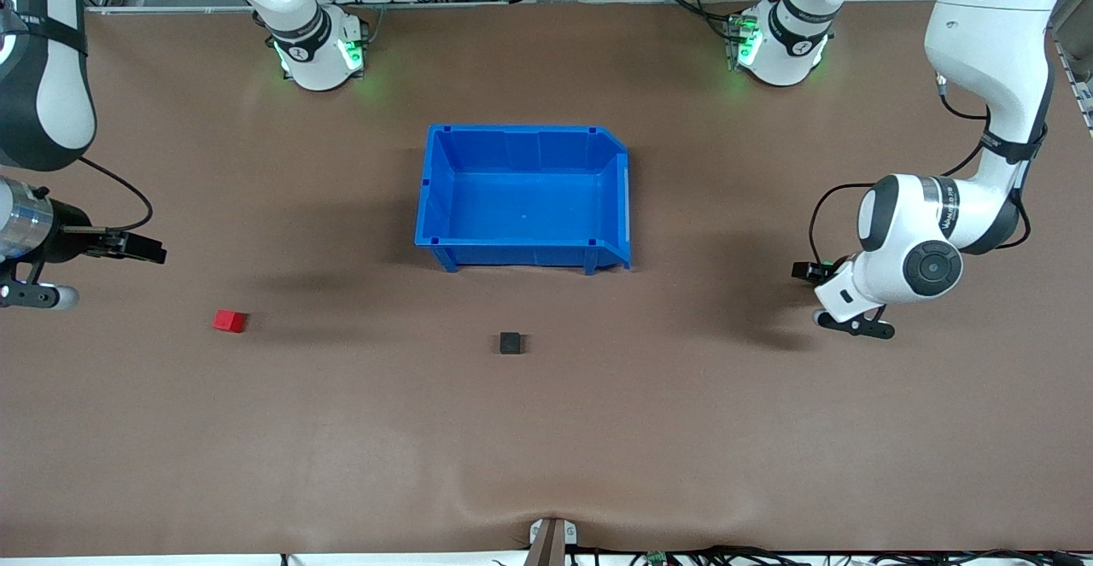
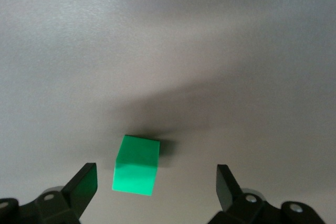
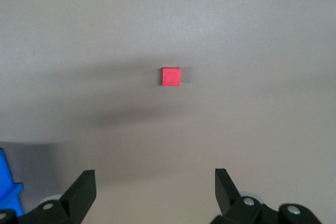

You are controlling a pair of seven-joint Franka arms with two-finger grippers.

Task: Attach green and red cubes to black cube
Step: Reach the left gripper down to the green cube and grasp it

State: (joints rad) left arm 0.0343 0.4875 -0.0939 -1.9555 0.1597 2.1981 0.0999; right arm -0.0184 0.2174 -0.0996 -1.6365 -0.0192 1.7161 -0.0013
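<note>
My left gripper grabs the green cube by its opposite sides next, to attach it to the black cube point(image 1: 511, 342).
The green cube point(image 2: 136, 165) lies on the table between the spread fingers of my left gripper point(image 2: 156, 174), closer to one finger and touching neither. It is hidden under the left hand point(image 1: 845, 293) in the front view. The red cube point(image 1: 230, 320) point(image 3: 171, 76) sits toward the right arm's end of the table. My right gripper point(image 3: 155, 177) point(image 1: 145, 248) hangs open and empty above the table, short of the red cube. The black cube point(image 1: 511, 342) rests alone mid-table, nearer to the front camera than the bin.
A large blue bin point(image 1: 521, 130) stands empty in the middle of the table, between the arm bases and the black cube. One corner of the blue bin point(image 3: 8, 187) shows in the right wrist view. The brown tabletop point(image 1: 546, 446) stretches toward the front camera.
</note>
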